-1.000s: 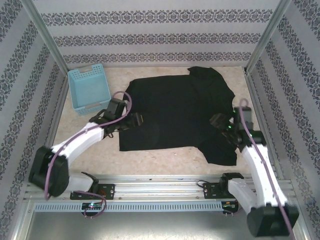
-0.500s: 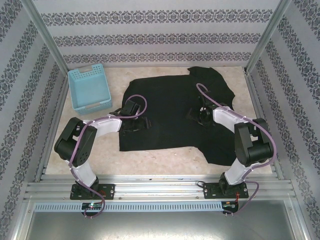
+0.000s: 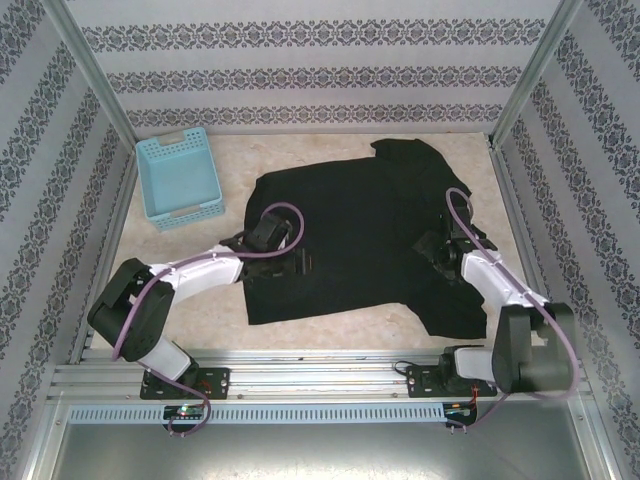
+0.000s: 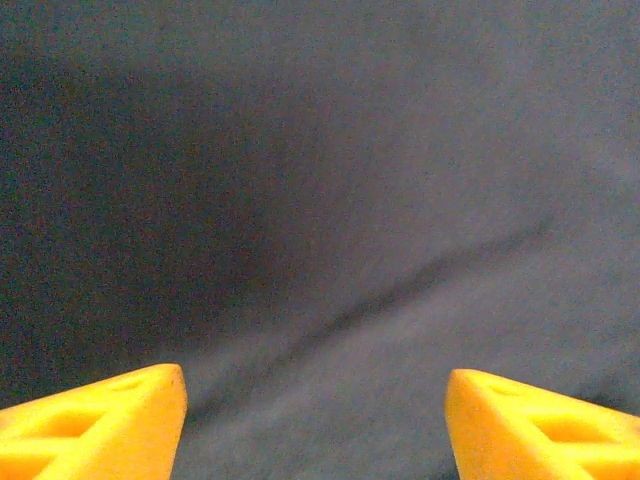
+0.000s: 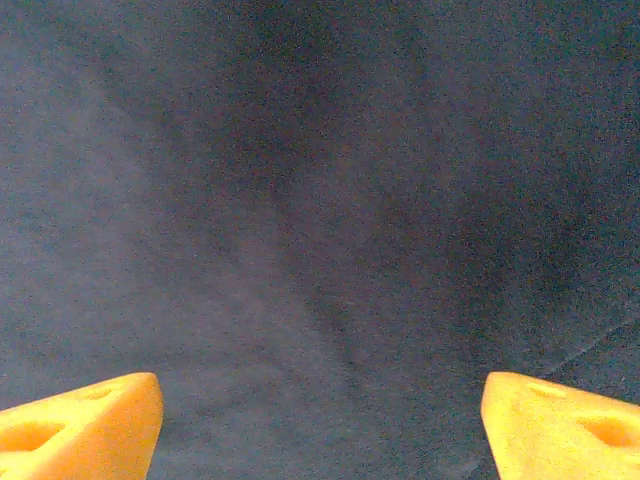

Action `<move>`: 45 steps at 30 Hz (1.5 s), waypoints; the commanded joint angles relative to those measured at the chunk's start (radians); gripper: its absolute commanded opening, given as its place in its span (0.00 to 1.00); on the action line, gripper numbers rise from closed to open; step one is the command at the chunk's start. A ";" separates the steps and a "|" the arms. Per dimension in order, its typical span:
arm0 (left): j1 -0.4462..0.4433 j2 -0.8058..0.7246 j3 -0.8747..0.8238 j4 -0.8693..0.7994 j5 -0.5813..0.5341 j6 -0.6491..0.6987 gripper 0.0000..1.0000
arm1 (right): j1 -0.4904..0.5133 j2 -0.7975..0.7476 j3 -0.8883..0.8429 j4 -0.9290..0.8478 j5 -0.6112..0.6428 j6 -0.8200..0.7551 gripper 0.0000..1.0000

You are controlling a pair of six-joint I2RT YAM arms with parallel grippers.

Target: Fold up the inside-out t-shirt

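Observation:
I will fold the back edge of the inside-out t-shirt forward, so my left gripper will next grab the inside-out t-shirt's back corner (image 3: 262, 182) beside the basket.
The inside-out t-shirt (image 3: 350, 215), plain black, lies spread mostly flat across the middle of the table, with one sleeve at the back right and another part reaching the front right. My left gripper (image 3: 292, 262) hangs over its left part, low above the cloth. In the left wrist view its orange fingertips (image 4: 120, 415) stand wide apart over dark fabric (image 4: 330, 200) with a shallow diagonal crease, open with nothing between them. My right gripper (image 3: 436, 250) is over the shirt's right part. Its fingertips (image 5: 560, 420) are also wide apart above smooth black cloth (image 5: 320, 200), open and holding nothing.
A light blue plastic basket (image 3: 178, 176) stands at the back left, beside the shirt. Patterned walls close the table in on three sides. Bare tabletop (image 3: 210, 310) shows in front of the shirt and along the left.
The right arm came down over the shirt's right part, and the left gripper slid a little right. The shirt's left edge shifted slightly. Both sets of jaws widened.

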State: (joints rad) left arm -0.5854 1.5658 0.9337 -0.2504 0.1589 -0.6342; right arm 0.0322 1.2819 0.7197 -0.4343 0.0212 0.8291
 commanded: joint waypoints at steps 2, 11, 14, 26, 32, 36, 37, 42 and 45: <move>0.097 0.086 0.321 -0.185 -0.188 0.129 0.70 | 0.055 0.047 0.185 0.037 -0.004 -0.093 0.83; 0.248 0.547 0.951 -0.434 -0.359 0.207 0.69 | 0.151 0.501 0.675 0.077 -0.167 -0.209 0.83; 0.274 0.688 1.139 -0.500 -0.390 0.239 0.68 | 0.164 0.630 0.805 0.075 -0.203 -0.226 0.83; 0.349 1.020 1.527 -0.602 -0.358 0.280 0.59 | 0.173 1.031 1.228 -0.080 -0.283 -0.261 0.83; 0.360 1.074 1.538 -0.592 -0.337 0.284 0.56 | 0.152 1.092 1.268 -0.139 -0.258 -0.210 0.83; 0.369 1.095 1.541 -0.589 -0.334 0.277 0.52 | 0.140 1.093 1.250 -0.181 -0.226 -0.178 0.83; 0.372 1.098 1.539 -0.590 -0.335 0.277 0.50 | 0.135 1.090 1.243 -0.202 -0.205 -0.166 0.83; 0.380 1.100 1.538 -0.591 -0.344 0.281 0.39 | 0.094 1.026 1.107 -0.188 -0.170 -0.105 0.82; 0.385 1.101 1.538 -0.589 -0.344 0.281 0.32 | 0.068 0.977 1.010 -0.150 -0.164 -0.085 0.80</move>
State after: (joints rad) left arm -0.2276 2.6537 2.4466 -0.8009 -0.1761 -0.3687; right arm 0.1322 2.2974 1.8149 -0.5430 -0.1982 0.6949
